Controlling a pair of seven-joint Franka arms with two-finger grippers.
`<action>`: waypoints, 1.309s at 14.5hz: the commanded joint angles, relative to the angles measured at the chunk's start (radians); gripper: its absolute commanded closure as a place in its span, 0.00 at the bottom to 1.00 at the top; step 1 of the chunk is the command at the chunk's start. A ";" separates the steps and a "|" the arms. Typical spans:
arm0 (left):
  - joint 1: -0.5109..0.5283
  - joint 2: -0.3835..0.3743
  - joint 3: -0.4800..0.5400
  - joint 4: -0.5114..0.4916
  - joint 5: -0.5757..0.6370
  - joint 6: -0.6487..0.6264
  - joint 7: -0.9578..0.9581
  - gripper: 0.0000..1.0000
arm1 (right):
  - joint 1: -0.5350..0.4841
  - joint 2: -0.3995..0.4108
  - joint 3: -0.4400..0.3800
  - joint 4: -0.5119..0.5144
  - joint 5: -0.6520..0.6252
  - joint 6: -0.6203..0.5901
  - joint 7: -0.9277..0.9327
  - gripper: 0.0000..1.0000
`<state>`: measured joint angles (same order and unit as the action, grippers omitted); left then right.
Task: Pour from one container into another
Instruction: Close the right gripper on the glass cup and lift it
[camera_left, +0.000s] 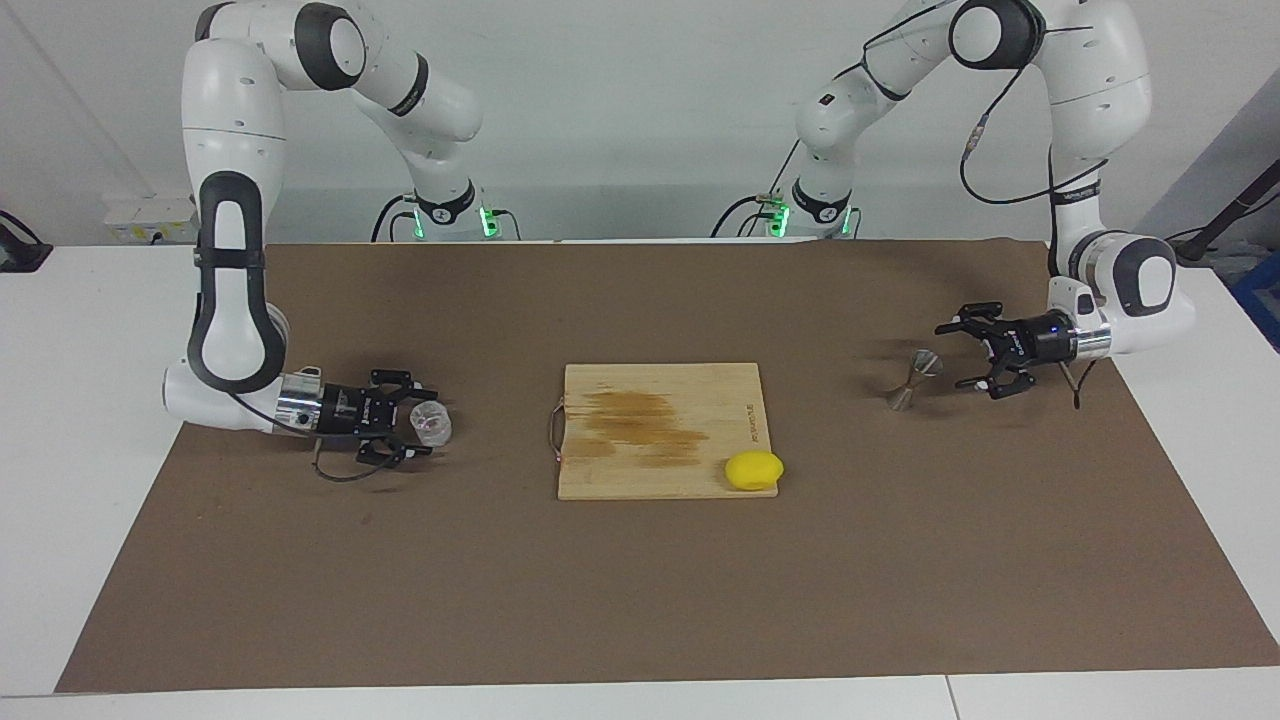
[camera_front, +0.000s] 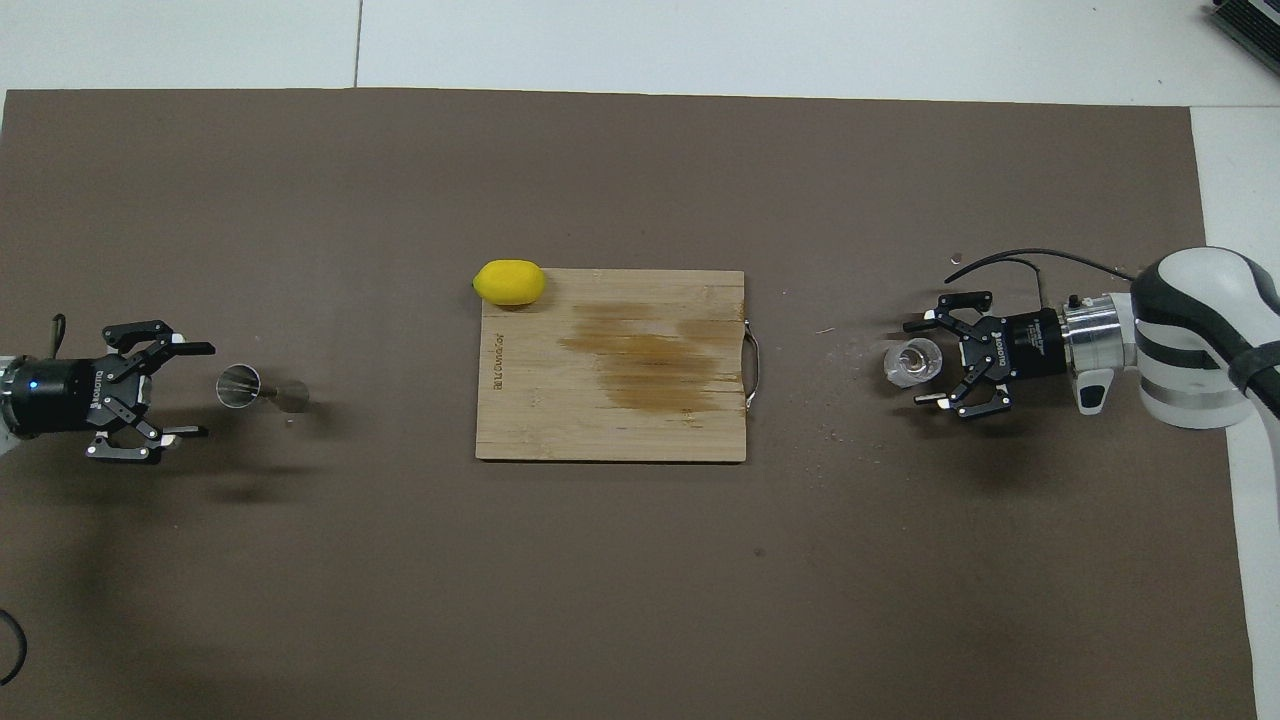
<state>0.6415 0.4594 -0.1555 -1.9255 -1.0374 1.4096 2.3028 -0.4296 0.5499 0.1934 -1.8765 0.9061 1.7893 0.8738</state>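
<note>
My right gripper's fingers reach forward around the glass tumbler (camera_front: 912, 363), one on either side, so it is now time to close on the tumbler.
The clear glass tumbler (camera_left: 434, 426) (camera_front: 912, 363) stands on the brown mat toward the right arm's end of the table. My right gripper (camera_left: 424, 421) (camera_front: 914, 362) lies low and level, open, with one finger on each side of the tumbler and gaps showing. The grey metal jigger (camera_left: 912, 378) (camera_front: 240, 387) stands upright toward the left arm's end. My left gripper (camera_left: 950, 355) (camera_front: 207, 390) is well above the mat and level, open, pointing at the jigger. Its fingertips stop just short of it, holding nothing.
A wooden cutting board (camera_left: 620, 470) (camera_front: 540, 420) with a brown stain and a metal handle lies mid-table. A yellow lemon (camera_left: 754, 470) (camera_front: 510, 282) sits at the board's corner farther from the robots. The brown mat (camera_left: 640, 600) covers most of the white table.
</note>
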 joint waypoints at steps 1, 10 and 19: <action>-0.006 -0.015 -0.006 -0.043 -0.023 -0.012 0.058 0.00 | -0.021 0.015 0.020 0.010 0.024 -0.001 -0.001 0.00; -0.017 -0.010 -0.012 -0.099 -0.050 0.011 0.122 0.00 | -0.024 0.015 0.023 0.010 0.031 -0.001 0.036 1.00; -0.011 0.036 -0.010 -0.098 -0.104 0.006 0.153 0.00 | -0.018 -0.044 0.034 0.042 0.071 -0.004 0.068 1.00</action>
<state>0.6335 0.4930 -0.1719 -2.0133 -1.1192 1.4085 2.4245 -0.4299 0.5314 0.2078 -1.8367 0.9562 1.7896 0.9192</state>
